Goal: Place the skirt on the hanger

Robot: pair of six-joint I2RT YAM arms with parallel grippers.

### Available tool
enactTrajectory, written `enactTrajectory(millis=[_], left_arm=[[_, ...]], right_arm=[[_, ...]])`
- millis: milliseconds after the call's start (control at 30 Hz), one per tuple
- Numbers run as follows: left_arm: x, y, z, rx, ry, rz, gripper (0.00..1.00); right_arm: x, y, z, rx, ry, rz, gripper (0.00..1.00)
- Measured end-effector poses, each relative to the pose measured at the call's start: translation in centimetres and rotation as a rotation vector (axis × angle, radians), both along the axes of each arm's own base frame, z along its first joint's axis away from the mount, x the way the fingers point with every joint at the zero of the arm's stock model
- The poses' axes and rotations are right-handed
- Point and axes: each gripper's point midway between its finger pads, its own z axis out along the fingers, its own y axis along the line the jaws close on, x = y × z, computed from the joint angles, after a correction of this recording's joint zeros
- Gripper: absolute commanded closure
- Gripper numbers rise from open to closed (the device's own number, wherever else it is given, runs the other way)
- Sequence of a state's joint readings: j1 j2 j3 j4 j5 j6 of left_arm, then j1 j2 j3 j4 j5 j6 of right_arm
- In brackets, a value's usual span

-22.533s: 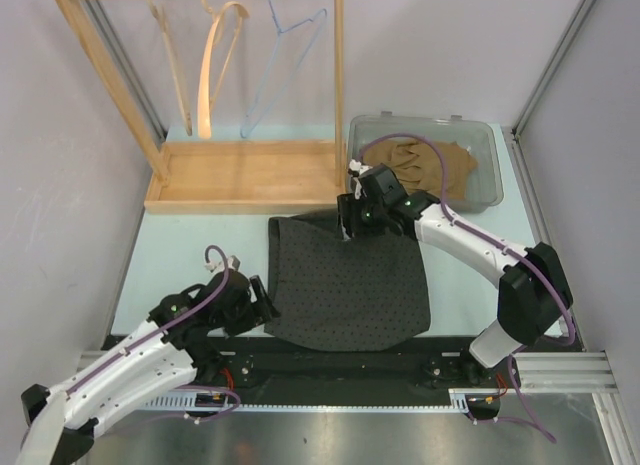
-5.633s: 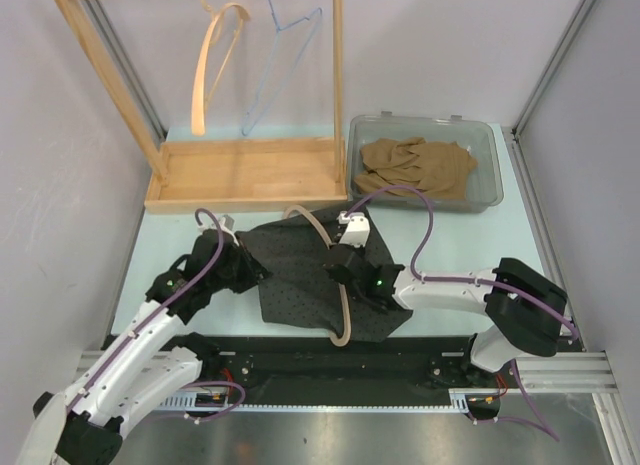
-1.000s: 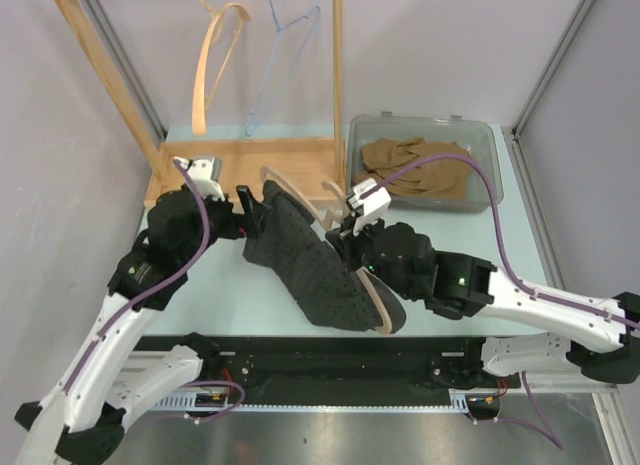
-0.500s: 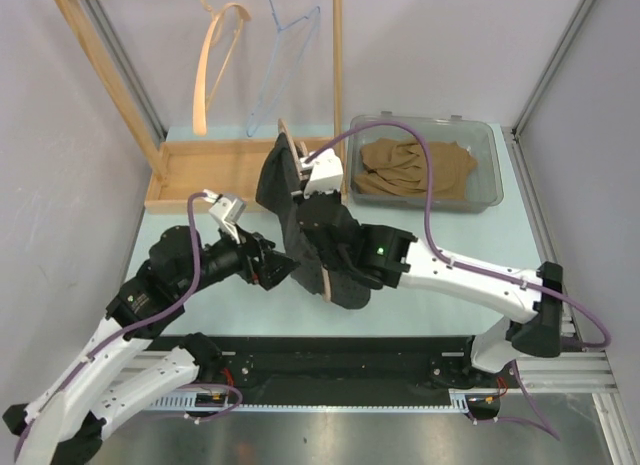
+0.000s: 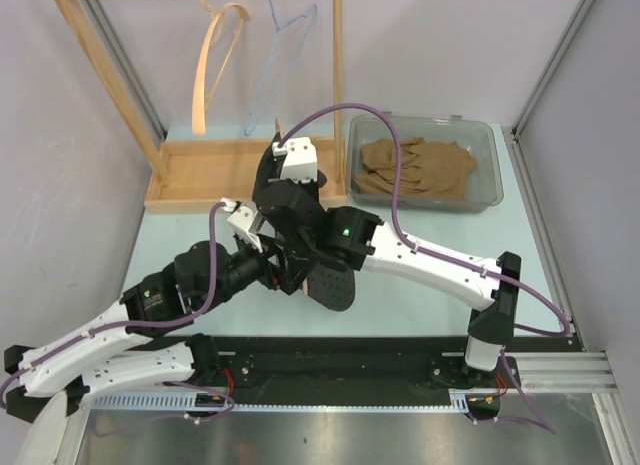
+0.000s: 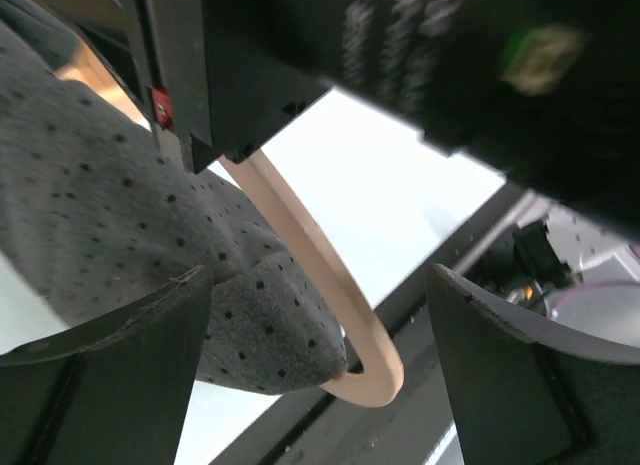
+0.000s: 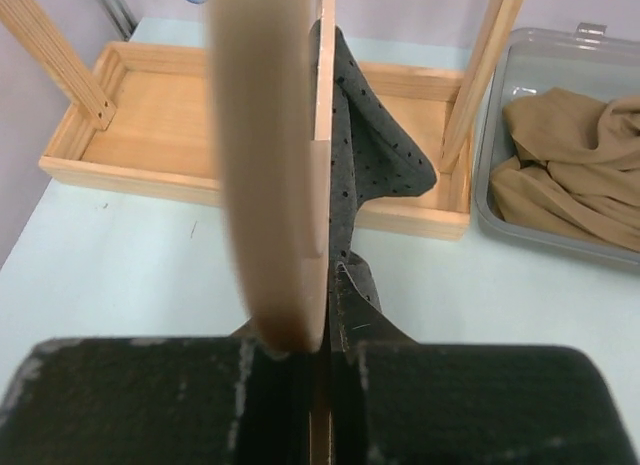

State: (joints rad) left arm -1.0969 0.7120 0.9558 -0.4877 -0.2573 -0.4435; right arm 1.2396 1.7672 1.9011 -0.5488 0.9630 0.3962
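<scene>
The hanger's far side needs to stay free for hanging on the rack's bar. My left gripper should next grab the wooden hanger by its curved lower end [image 5: 305, 286] [image 6: 372, 373].
The skirt [image 5: 335, 283] is dark grey with small dots and hangs draped on a pale wooden hanger [image 7: 265, 165]. My right gripper [image 7: 325, 345] is shut on the hanger, with skirt [image 7: 355, 155] cloth pinched beside it, and holds both up over the table in front of the wooden rack [image 5: 240, 175]. Below, my left gripper [image 6: 318, 280] stands open. The skirt's [image 6: 100, 225] lower corner and the hanger's curved end [image 6: 345, 315] lie between its fingers [image 6: 520, 375]. From above, the left gripper [image 5: 280, 270] sits under the right gripper [image 5: 282, 197].
The rack's rail carries a second wooden hanger [image 5: 215, 65] and a blue wire hanger [image 5: 285, 45]. A clear bin [image 5: 497, 165] with tan cloth [image 5: 420, 165] stands at the back right, next to the rack's tray [image 7: 150, 135].
My right arm has lifted the skirt off the table, on a hanger that hung on the rack before. My left arm has risen from near the table to the skirt's lower end, and its jaws have widened slightly.
</scene>
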Motion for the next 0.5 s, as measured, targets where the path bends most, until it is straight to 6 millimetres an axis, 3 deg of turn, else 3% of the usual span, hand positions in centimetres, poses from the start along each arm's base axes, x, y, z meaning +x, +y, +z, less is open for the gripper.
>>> enactTrajectory(millis=[233, 333, 500], left_arm=[[1.4, 0.8, 0.9, 0.042, -0.062, 0.166, 0.21], [2.0, 1.1, 1.2, 0.074, -0.082, 0.261, 0.21], [2.5, 1.0, 0.2, 0.136, -0.102, 0.352, 0.22]], right_arm=[[0.4, -0.2, -0.5, -0.018, 0.044, -0.028, 1.0], [1.0, -0.7, 0.3, -0.001, 0.05, -0.051, 1.0], [1.2, -0.5, 1.8, 0.064, 0.046, -0.065, 1.0]])
